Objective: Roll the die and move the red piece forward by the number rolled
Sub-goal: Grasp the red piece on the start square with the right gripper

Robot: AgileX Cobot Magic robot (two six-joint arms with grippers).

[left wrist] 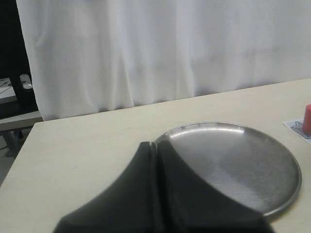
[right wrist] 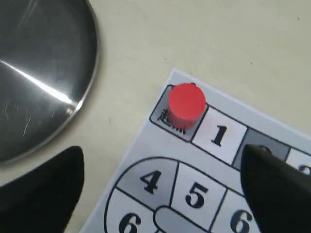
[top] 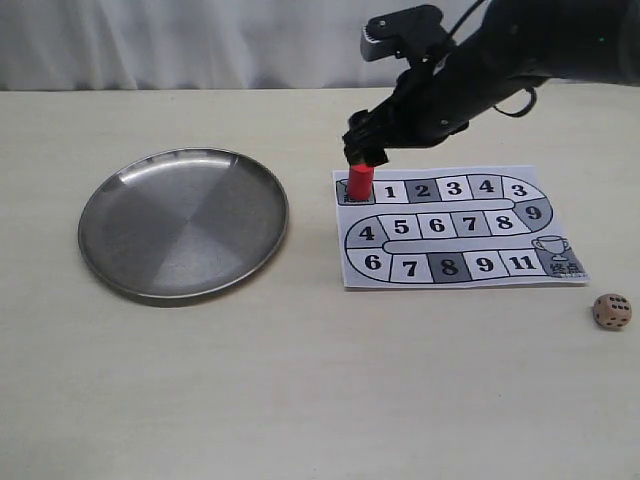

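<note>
The right gripper grabs the red piece by its round top (top: 361, 171) (right wrist: 187, 100) next, to move it forward along the numbered squares.
The red piece (top: 360, 183) stands upright on the start square at the top left corner of the paper board (top: 455, 225), next to square 1. My right gripper (top: 366, 152) hangs just above it, open, with nothing between its fingers. In the right wrist view the red piece (right wrist: 186, 103) lies beyond the open right gripper (right wrist: 162, 158), whose fingers straddle squares 4 and 5. The die (top: 612, 311) rests on the table at the far right, below the board's corner. My left gripper (left wrist: 155, 145) is shut and empty, and does not show in the exterior view.
A round steel plate (top: 185, 222) lies empty left of the board; the left wrist view shows the plate (left wrist: 238, 160) just beyond the shut fingers. A white curtain backs the table's far edge.
</note>
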